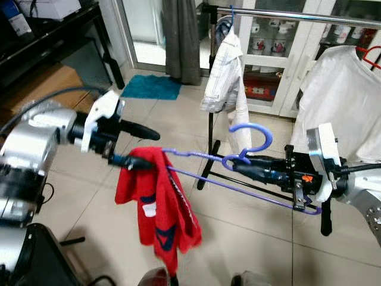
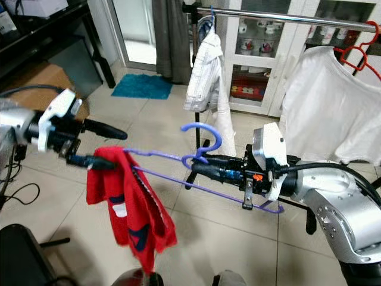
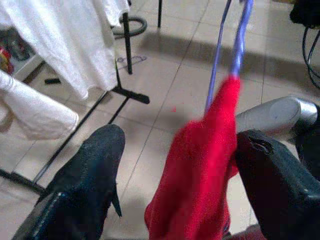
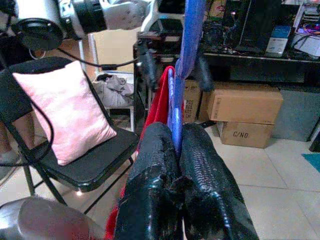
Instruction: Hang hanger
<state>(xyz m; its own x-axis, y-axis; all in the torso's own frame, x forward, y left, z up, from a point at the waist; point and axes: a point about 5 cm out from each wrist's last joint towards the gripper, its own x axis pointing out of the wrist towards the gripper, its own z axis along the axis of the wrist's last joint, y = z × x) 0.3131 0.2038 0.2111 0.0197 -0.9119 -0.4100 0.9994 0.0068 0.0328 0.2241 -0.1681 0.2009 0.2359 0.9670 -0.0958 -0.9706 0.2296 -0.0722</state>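
I need to pinch the red cloth (image 1: 158,208) with my left gripper next, by its fold over the hanger's end (image 1: 156,157). The cloth hangs loosely below the hanger.
A purple hanger (image 1: 256,124) lies level in front of me, hook pointing up. My right gripper (image 1: 235,164) is shut on its neck just below the hook, and the same grip shows in the right wrist view (image 4: 175,135). A red cloth (image 1: 158,208) drapes over the hanger's left end and hangs down. My left gripper (image 1: 153,149) is open at that end. Its fingers (image 3: 95,165) stand wide apart on either side of the red cloth (image 3: 200,170), the lower one touching it. The metal rail (image 1: 297,14) of the clothes rack runs across above and behind the hanger.
Two white shirts (image 1: 229,71) (image 1: 339,95) hang on the rail, with a red hanger (image 1: 372,56) at its right end. The rack's black legs (image 1: 208,155) stand on the tiled floor. A teal mat (image 1: 152,87), a glass cabinet and a black shelf (image 1: 53,36) are behind. A chair with a pink pillow (image 4: 65,110) stands nearby.
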